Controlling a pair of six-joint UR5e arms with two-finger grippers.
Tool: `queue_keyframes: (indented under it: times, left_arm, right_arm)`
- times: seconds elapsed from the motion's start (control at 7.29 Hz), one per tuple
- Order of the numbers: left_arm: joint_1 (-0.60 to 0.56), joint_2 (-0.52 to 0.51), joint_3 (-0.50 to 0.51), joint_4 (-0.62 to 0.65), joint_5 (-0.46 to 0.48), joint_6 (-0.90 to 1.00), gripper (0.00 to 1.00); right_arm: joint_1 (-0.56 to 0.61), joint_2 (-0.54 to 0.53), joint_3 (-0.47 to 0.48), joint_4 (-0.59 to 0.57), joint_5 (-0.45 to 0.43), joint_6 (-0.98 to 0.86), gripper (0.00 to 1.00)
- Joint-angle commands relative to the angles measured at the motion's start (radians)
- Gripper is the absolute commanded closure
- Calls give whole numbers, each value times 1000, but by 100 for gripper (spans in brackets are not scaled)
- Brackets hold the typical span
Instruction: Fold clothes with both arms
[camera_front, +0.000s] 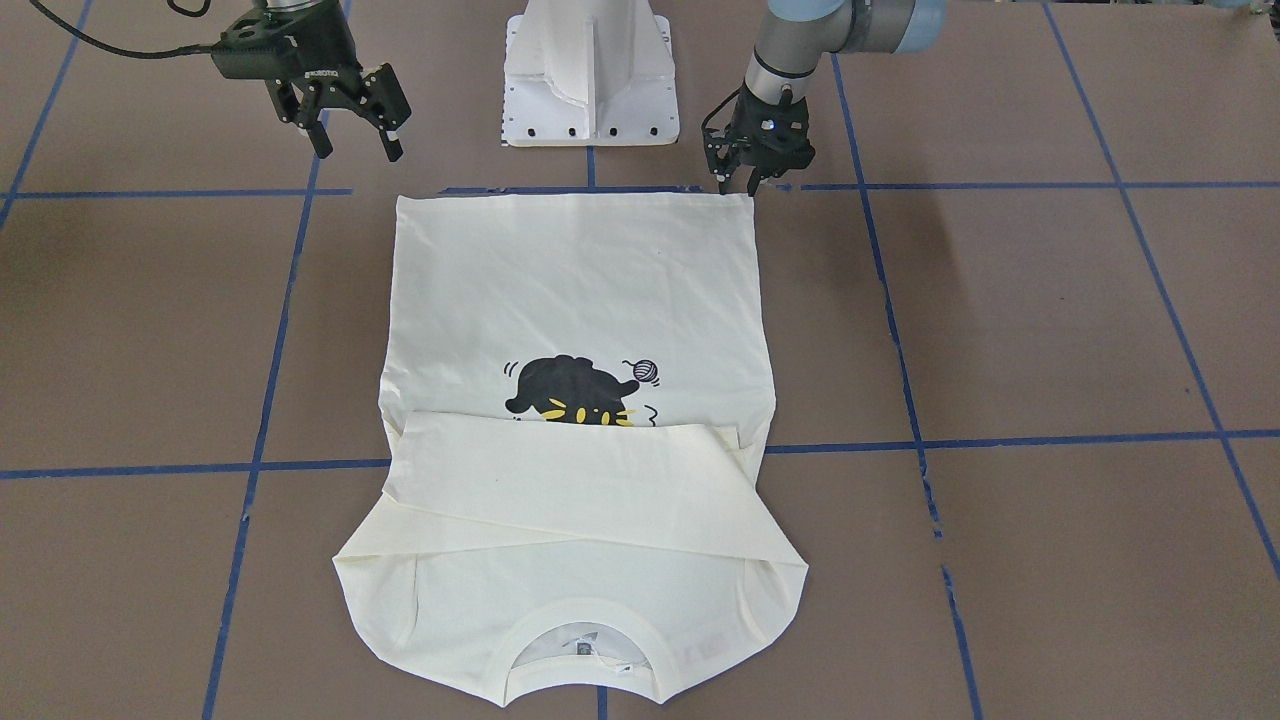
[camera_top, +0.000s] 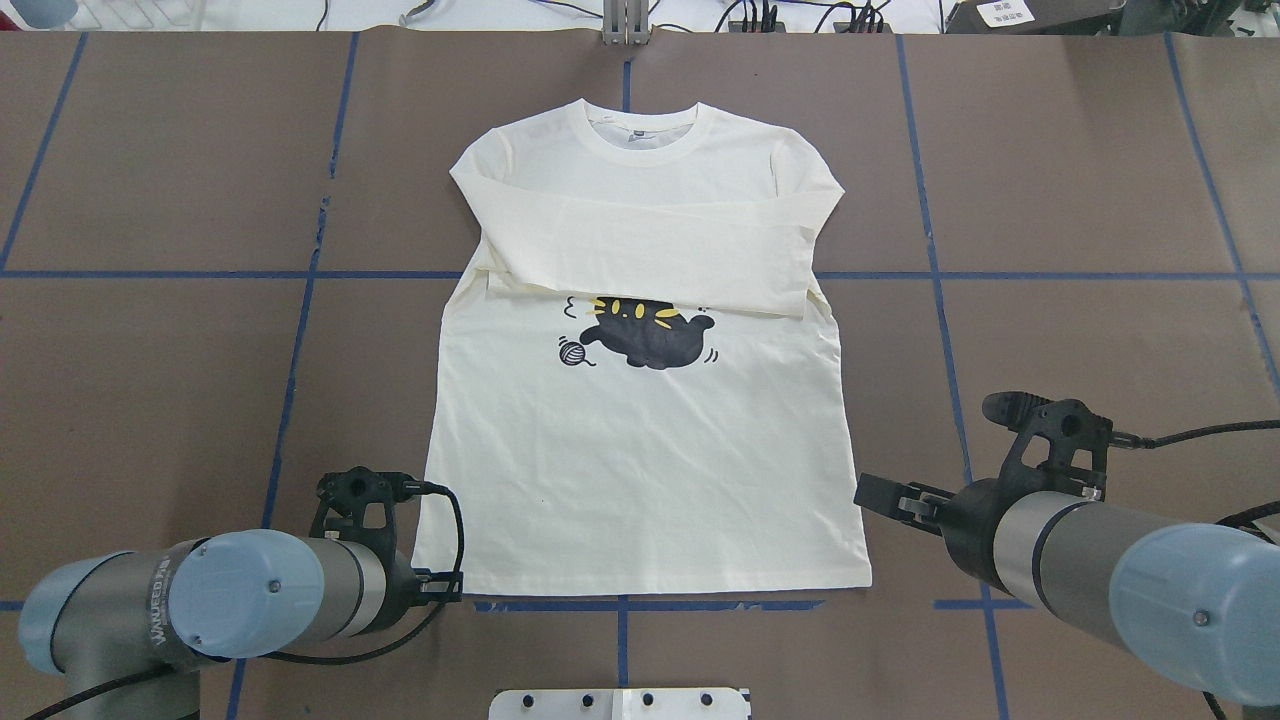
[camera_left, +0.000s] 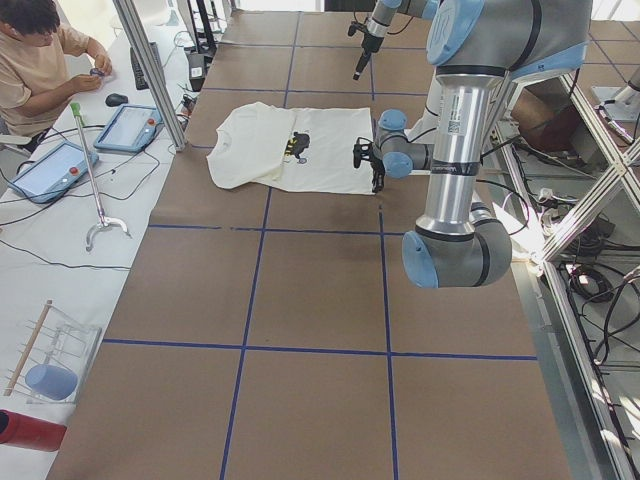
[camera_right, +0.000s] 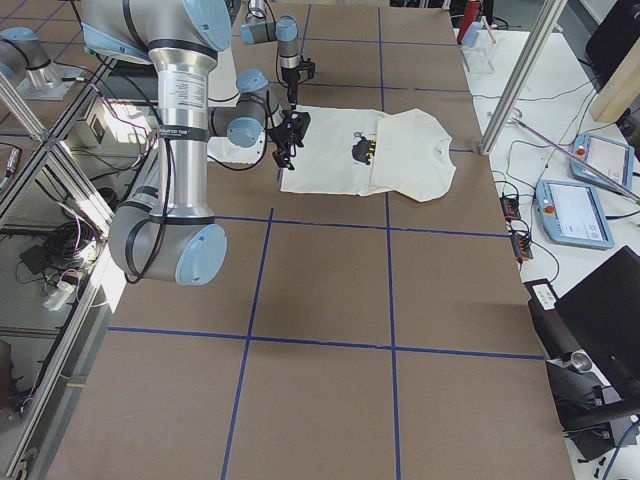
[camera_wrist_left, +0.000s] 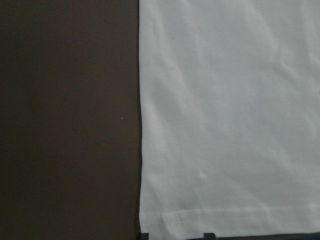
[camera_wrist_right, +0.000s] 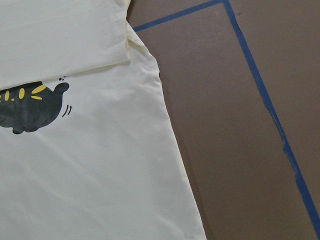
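Observation:
My left gripper grabs the shirt by its hem corner (camera_front: 746, 203) next, to fold the shirt's lower part over the black cat print (camera_front: 571, 386).
The cream long-sleeved T-shirt (camera_top: 640, 480) lies flat, print side up, collar away from me, both sleeves (camera_top: 650, 250) folded across the chest above the black cat print (camera_top: 645, 335). My left gripper (camera_front: 738, 185) is open and low at the hem's left corner; in the left wrist view its fingertips (camera_wrist_left: 144, 236) show at the hem edge of the shirt (camera_wrist_left: 225, 125). My right gripper (camera_front: 357, 145) is open and empty, raised beside the hem's right corner (camera_top: 865, 580), apart from the cloth. The right wrist view shows the shirt's right side (camera_wrist_right: 90, 165).
The table is brown with blue tape lines (camera_top: 930, 270). My white pedestal base (camera_front: 590, 80) stands just behind the hem. In the exterior left view an operator (camera_left: 40, 60) sits at a side bench with tablets (camera_left: 125, 125), off the table.

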Motion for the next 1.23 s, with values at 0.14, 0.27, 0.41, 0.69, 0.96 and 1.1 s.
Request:
queue_keyframes:
  times: [0.14,0.27,0.41,0.69,0.96,1.1]
  left_arm:
    - [-7,7,6,0,1,-37,52]
    - [-7,7,10,0,1,-37,52]
    - [-7,7,12,0,1,-37,52]
    - [-4,7,12,0,1,-39,57]
    - [-2,7,12,0,1,-59,83]
    - [-2,7,12,0,1,-57,100]
  right_arm:
    - [0,0,-1,1,0,-1,0]
    - [0,0,-3,1,0,-1,0]
    - [0,0,-3,0,0,-1,0]
    - [0,-1,-3,1,0,-1,0]
    - [0,-1,-3,1,0,-1,0]
    - [0,-1,-3,1,0,-1,0]
